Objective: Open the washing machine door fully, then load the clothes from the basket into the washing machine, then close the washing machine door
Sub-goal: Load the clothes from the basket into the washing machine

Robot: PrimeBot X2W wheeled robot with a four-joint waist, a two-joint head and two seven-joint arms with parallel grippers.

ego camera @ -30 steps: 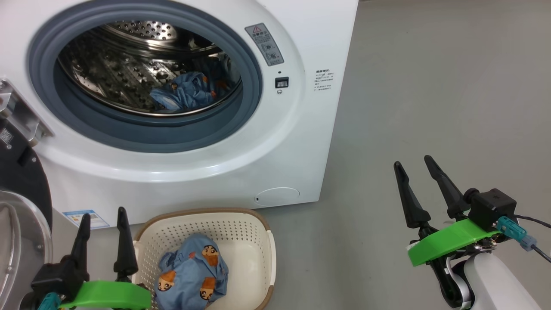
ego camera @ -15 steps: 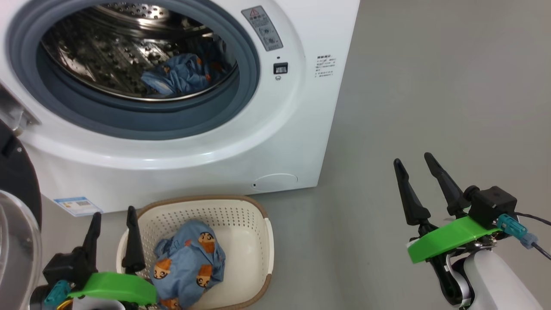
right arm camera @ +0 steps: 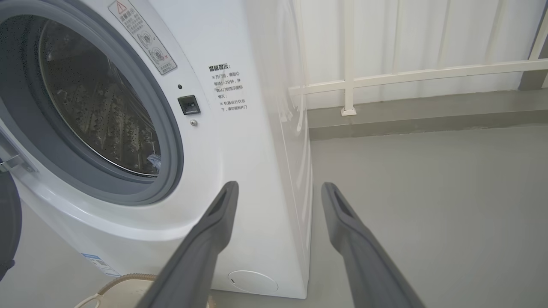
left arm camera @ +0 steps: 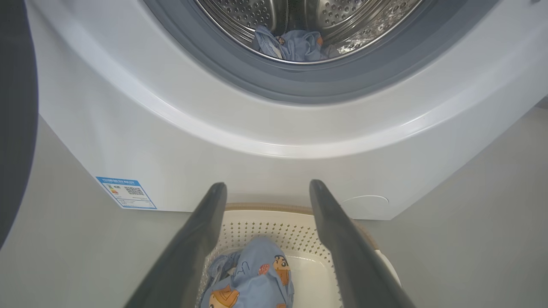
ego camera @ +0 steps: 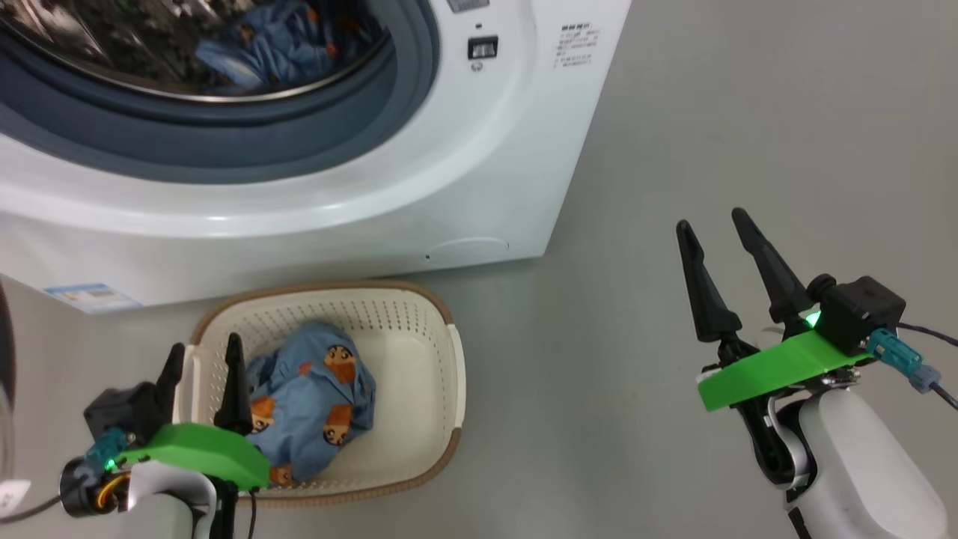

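The left gripper grabs the blue clothes by their fold (ego camera: 319,363) (left arm camera: 270,264) beside the red print next to load the steel drum.
The washing machine (ego camera: 449,172) stands open, with one piece of the light blue clothes (ego camera: 277,45) lying in its steel drum (left arm camera: 342,13). A dark sliver of the washing machine door (left arm camera: 17,107) shows swung out at the left. The cream basket (ego camera: 441,352) sits on the floor in front, holding another bundle of blue clothes (ego camera: 314,389) with orange cartoon figures. My left gripper (ego camera: 206,348) is open above the basket's left rim, and the bundle (left arm camera: 257,273) lies below its fingers (left arm camera: 269,185). My right gripper (ego camera: 711,221) is open and empty over bare floor to the right.
Grey floor (ego camera: 673,112) stretches right of the machine. A white railing and wall (right arm camera: 406,72) stand behind it. A blue label (left arm camera: 126,192) sits low on the machine's front. The right gripper (right arm camera: 280,185) points at the machine's front right corner.
The head camera has tilted down, so the machine has slid up the picture. My left gripper has moved from beside the basket to above its left rim. Both grippers stay open.
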